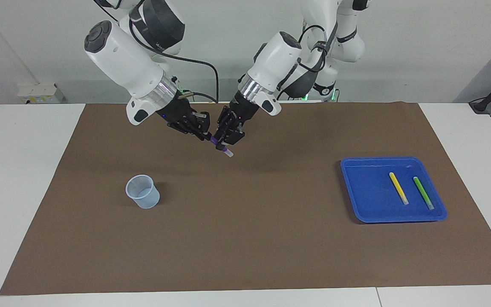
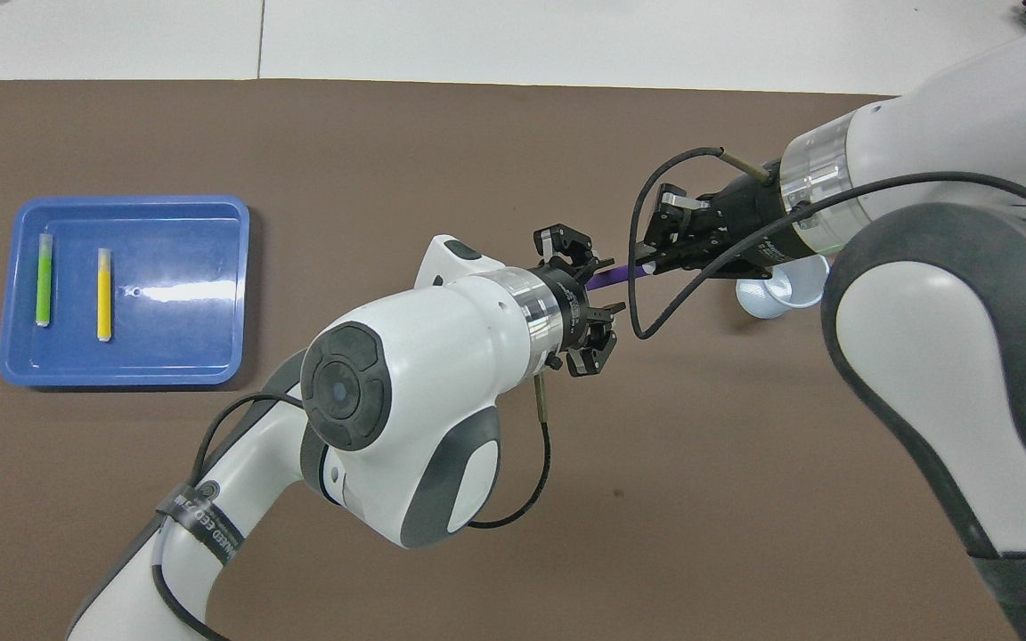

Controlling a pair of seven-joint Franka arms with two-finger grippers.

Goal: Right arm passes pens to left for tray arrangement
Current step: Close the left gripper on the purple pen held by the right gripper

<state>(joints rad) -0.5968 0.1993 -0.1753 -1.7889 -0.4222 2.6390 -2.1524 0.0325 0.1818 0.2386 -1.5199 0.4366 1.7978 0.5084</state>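
Note:
The purple pen should go beside the yellow pen (image 2: 104,294) in the tray, so I should next grab it with my left gripper by its body (image 2: 600,279).
My right gripper (image 1: 206,135) (image 2: 651,264) is shut on one end of the purple pen (image 1: 224,150) (image 2: 615,273), held slanted in the air over the brown mat. My left gripper (image 1: 225,138) (image 2: 611,285) is at the pen's other part, open, with a finger on either side of the shaft. The pen's whitish end pokes out below the left gripper. The blue tray (image 1: 369,187) (image 2: 183,338) lies toward the left arm's end of the table. In it the yellow pen (image 1: 398,188) (image 2: 104,294) and the green pen (image 1: 423,192) (image 2: 44,279) lie side by side.
A small translucent pale-blue cup (image 1: 142,192) (image 2: 785,294) stands on the brown mat (image 1: 245,238) toward the right arm's end, partly hidden under the right wrist in the overhead view. White table borders the mat on all sides but the robot's.

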